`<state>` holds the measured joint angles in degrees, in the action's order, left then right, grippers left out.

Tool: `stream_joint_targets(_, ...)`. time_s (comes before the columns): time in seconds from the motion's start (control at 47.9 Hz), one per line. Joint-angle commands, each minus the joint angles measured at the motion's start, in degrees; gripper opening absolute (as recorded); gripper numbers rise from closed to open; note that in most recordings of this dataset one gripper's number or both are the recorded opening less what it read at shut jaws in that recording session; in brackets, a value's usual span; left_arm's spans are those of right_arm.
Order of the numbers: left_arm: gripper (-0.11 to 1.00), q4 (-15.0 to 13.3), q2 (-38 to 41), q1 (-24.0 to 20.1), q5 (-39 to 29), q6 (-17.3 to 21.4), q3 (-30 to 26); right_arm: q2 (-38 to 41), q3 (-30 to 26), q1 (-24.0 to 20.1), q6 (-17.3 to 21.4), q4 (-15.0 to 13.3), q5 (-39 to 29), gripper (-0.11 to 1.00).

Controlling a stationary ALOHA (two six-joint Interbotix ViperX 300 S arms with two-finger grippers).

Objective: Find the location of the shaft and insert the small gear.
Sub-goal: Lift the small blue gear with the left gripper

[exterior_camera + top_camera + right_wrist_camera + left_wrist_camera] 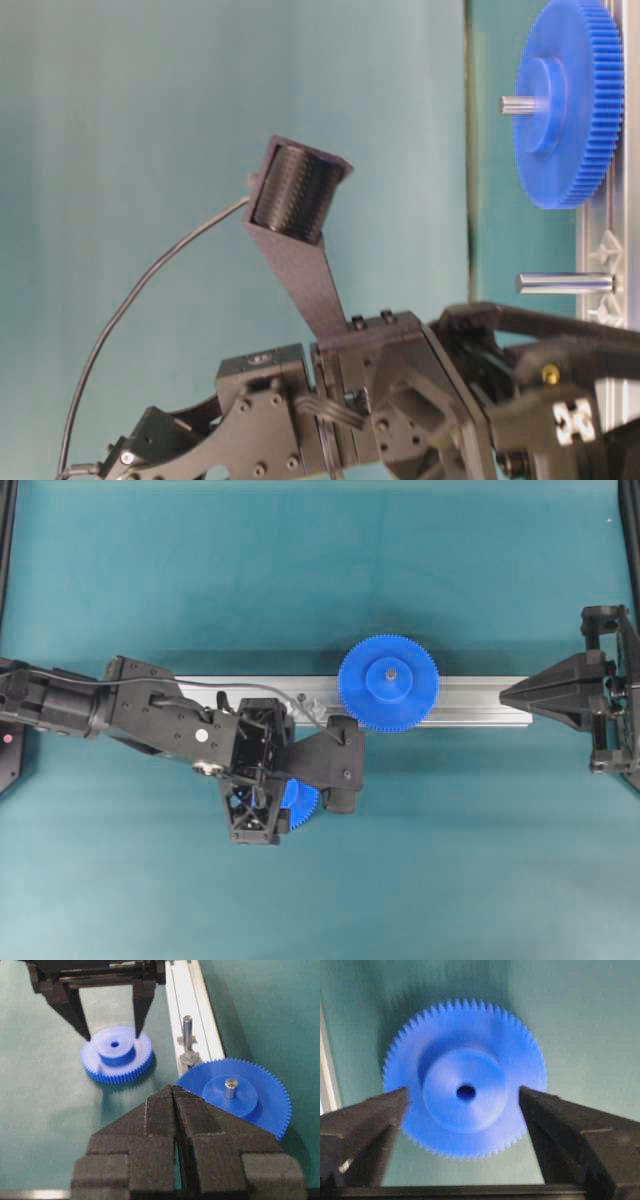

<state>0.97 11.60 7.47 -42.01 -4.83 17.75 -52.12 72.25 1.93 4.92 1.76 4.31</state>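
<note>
I should next pick up the small gear with my left gripper by its narrower raised middle [290, 793], because the small gear's toothed disc is wider than my open fingers.
The small gear [465, 1125] lies flat on the teal mat, hub up, its dark centre hole showing; it also appears in the right wrist view [117, 1062] and peeks out under the left arm [303, 805]. My left gripper [464, 1092] hangs open right over it, one finger on each side of the hub, holding nothing. The shaft [187, 1027] stands bare on the aluminium rail [177, 990], just behind the small gear, and shows again at table level [560, 283]. My right gripper [173, 1087] is shut and empty at the rail's right end [505, 692].
A larger blue gear [387, 682] sits on a grey pin on the rail, beside the shaft [235, 1092]. A grey cable [150, 680] runs along the left arm. Black frame posts [8, 540] line the mat's edges.
</note>
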Motion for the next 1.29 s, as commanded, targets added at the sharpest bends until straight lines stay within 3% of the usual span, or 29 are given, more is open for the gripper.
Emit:
stream_joint_targets(0.0, 0.93, 0.3, -0.6, 0.1, 0.6, 0.1, -1.0, 0.3, -0.5, 0.1, 0.6, 0.1, 0.4, 0.01)
stream_joint_targets(1.273, 0.92, 0.2, 3.1, 0.2, 0.3, -0.4, 0.2, 0.3, -0.4, 0.1, 1.3, 0.0, 0.5, 0.01)
